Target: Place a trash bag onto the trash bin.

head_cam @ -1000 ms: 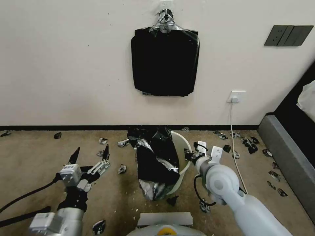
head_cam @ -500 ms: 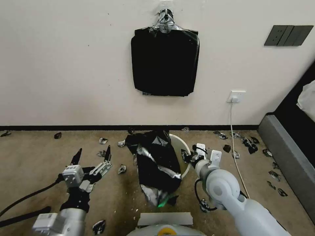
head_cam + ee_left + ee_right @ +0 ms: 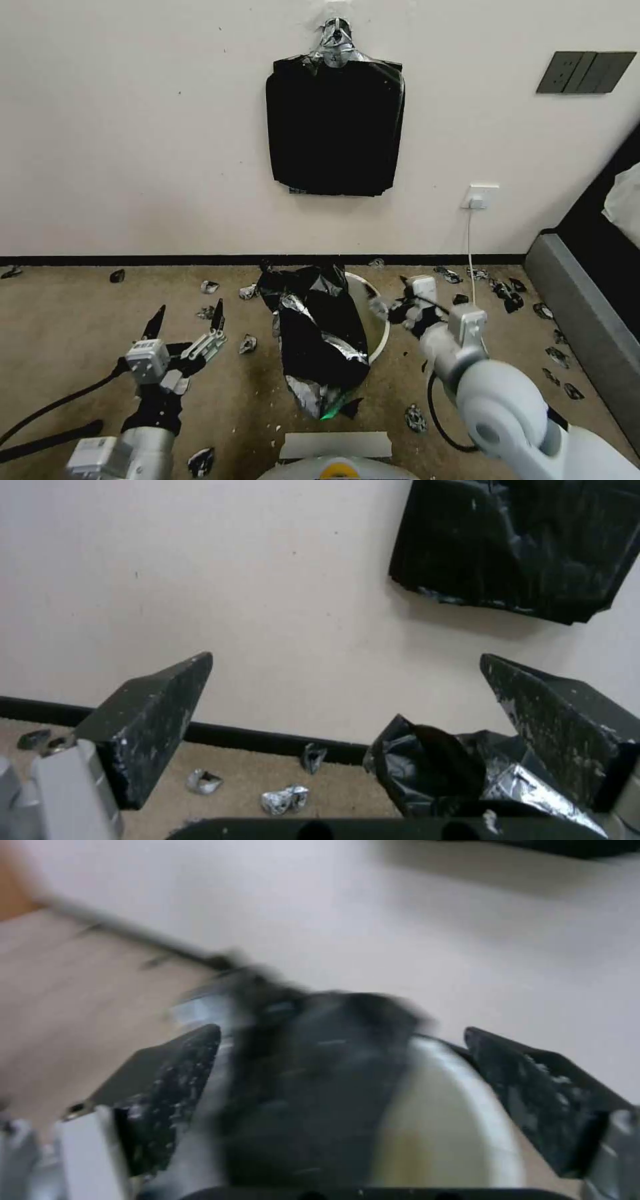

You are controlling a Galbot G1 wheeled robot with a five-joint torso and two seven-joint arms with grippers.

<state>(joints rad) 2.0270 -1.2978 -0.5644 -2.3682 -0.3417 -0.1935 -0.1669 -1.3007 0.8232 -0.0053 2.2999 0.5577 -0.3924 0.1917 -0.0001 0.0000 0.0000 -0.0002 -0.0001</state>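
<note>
The black trash bag (image 3: 320, 333) hangs loosely over the bin, so my right gripper will grab the bag next by its loose upper edge (image 3: 336, 276).
The crinkled black trash bag (image 3: 320, 333) is draped over the left side of the cream trash bin (image 3: 377, 327) and trails down onto the carpet in front. Only the bin's right rim and inner wall show. My right gripper (image 3: 392, 305) hovers just right of the rim, open. In the right wrist view its fingers (image 3: 170, 1075) stand wide apart, with the trash bag (image 3: 313, 1090) and the trash bin (image 3: 447, 1120) ahead of the right gripper (image 3: 340, 1032). My left gripper (image 3: 189, 312) is open over bare carpet, left of the bag. The left wrist view shows the left gripper (image 3: 345, 656) empty, with the trash bag (image 3: 433, 760) beyond it.
A flat stack of black bags (image 3: 335, 127) hangs from a hook on the wall above the bin. Small black scraps (image 3: 248, 343) litter the carpet. A white cable (image 3: 475, 267) drops from a wall socket at the right. A grey furniture edge (image 3: 587, 327) runs along the far right.
My right arm has swung up and to the right, away from the bin's front rim. The bag slid lower over the bin's front, covering more of it. The left arm barely moved.
</note>
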